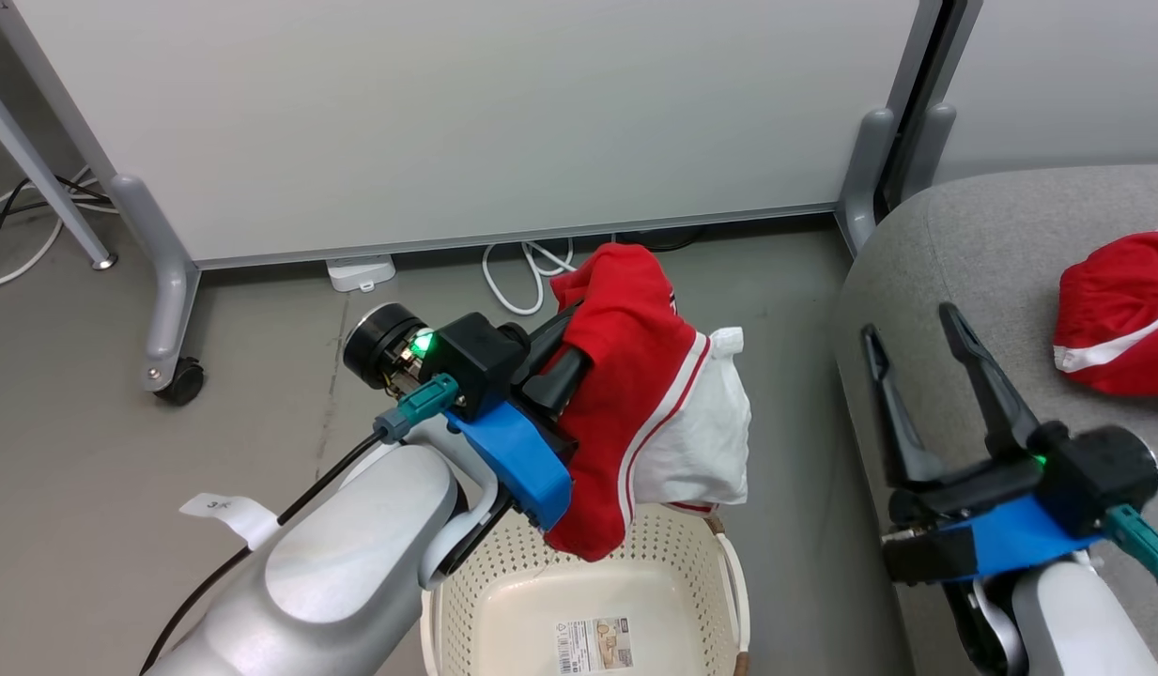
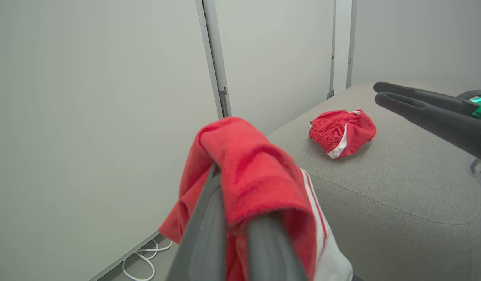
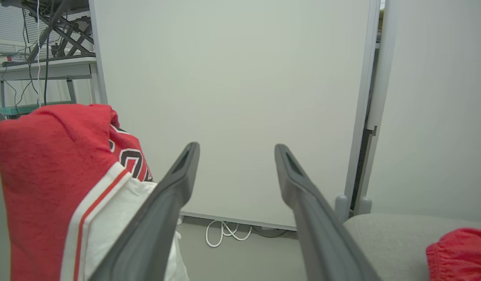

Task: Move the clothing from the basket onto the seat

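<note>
I need to grab the hanging red garment by its free white-striped border (image 1: 696,351) (image 3: 117,174) with my right gripper next, as my left gripper already holds the plain red side.
My left gripper (image 1: 579,319) is shut on a red garment with white panels (image 1: 654,404), which hangs in the air above the cream basket (image 1: 691,563). The cloth drapes over the fingers (image 2: 260,249) in the left wrist view and hides their tips. The basket's inside is bare but for a label sticker (image 1: 594,644). A second red garment with a white stripe (image 1: 1119,310) lies on the grey seat (image 1: 964,244) to the right, also seen in the left wrist view as a crumpled heap (image 2: 341,132). My right gripper (image 1: 912,324) stands open over the seat's front left edge, holding nothing.
A white partition on castor feet (image 1: 175,376) stands behind the basket, with a second panel (image 1: 1057,75) behind the seat. White cables (image 1: 527,272) and a white power block (image 1: 361,272) lie on the floor at its base. A desk frame (image 3: 41,58) shows far off to the left.
</note>
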